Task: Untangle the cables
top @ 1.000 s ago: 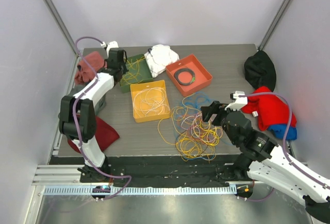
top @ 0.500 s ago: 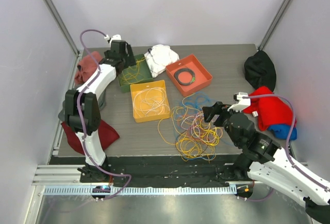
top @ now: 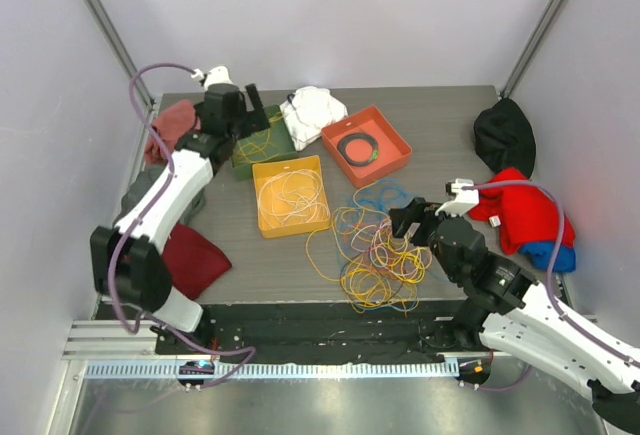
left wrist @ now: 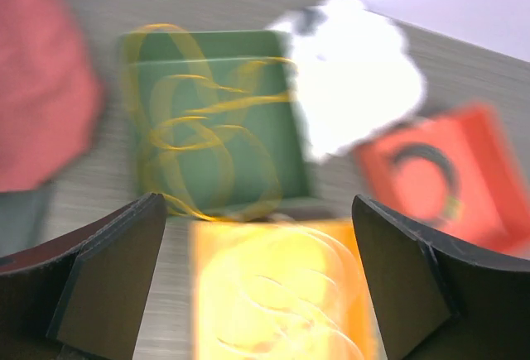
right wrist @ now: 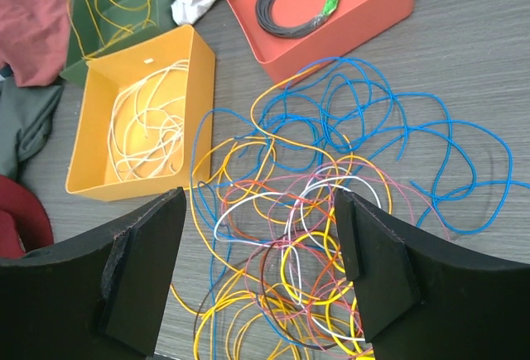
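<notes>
My left gripper should grab the yellow cable by its loose loop (top: 262, 145) (left wrist: 199, 132) next, so that it can be pulled out of the tangle and put with the other yellow cable in the green tray.
The cables (top: 375, 250) lie in a loose tangle of yellow, blue, pink, white and orange loops on the table right of centre. In the right wrist view the cables (right wrist: 323, 244) spread beneath my right gripper (right wrist: 261, 269), which hovers open over them with nothing between its fingers. From above, my right gripper (top: 410, 220) sits at the tangle's right edge. My left gripper (top: 250, 110) is raised over the green tray (top: 282, 140) at the back left. In the blurred left wrist view my left gripper (left wrist: 261, 285) stands wide open and empty.
The green tray (left wrist: 248, 62) holds yellow wire. A yellow tray (top: 295, 229) holds white wire and an orange-red tray (top: 395, 160) a black coil. A white cloth (top: 312, 110) lies at the back, red cloths (top: 175, 125) at the left, and black (top: 503, 135) and red-blue cloths (top: 530, 215) at the right.
My left gripper has opened and risen from the green tray, and the left arm has swung its elbow out to the left. The right arm has hardly moved.
</notes>
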